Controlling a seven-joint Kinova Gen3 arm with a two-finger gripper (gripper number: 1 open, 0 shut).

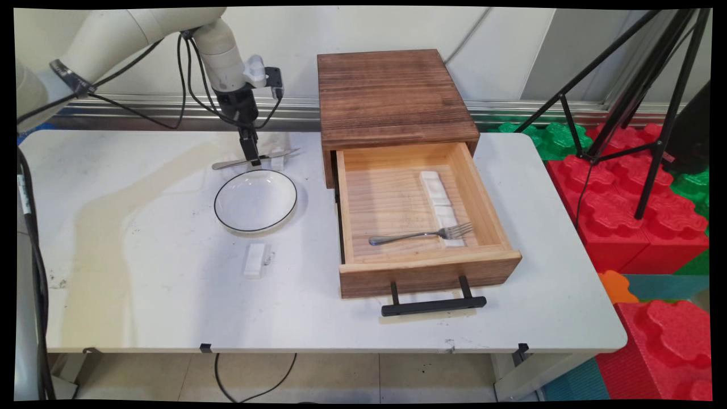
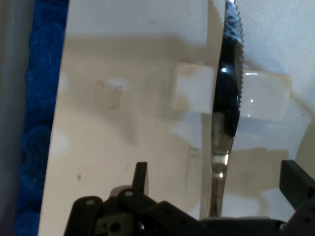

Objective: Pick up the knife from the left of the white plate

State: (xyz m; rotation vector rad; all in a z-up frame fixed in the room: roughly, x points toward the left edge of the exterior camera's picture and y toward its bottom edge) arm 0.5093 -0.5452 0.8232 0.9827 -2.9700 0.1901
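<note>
My gripper grabs the metal knife by its handle near the blade [image 1: 243, 163] next, to set it by the fork in the drawer [image 1: 421, 234].
My gripper [image 1: 250, 154] points down at a metal knife [image 1: 255, 160] that lies on the table behind a white plate with a black rim [image 1: 255, 200]. The knife's blade end rests on a small white block [image 1: 278, 161]. In the hand view the serrated knife [image 2: 227, 88] runs between my two fingers [image 2: 141, 173], which stand apart on either side of it; the gripper [image 2: 216, 177] is open. The white block [image 2: 266, 96] lies crosswise under the blade. I cannot tell whether the fingers touch the table.
A wooden box [image 1: 392, 94] stands right of the plate with its drawer [image 1: 426, 267] pulled out; a fork [image 1: 420, 234] and a long white rest [image 1: 442, 207] lie inside. Another white block [image 1: 254, 259] lies in front of the plate. A tripod [image 1: 653, 113] and red foam blocks [image 1: 636, 221] stand at the right.
</note>
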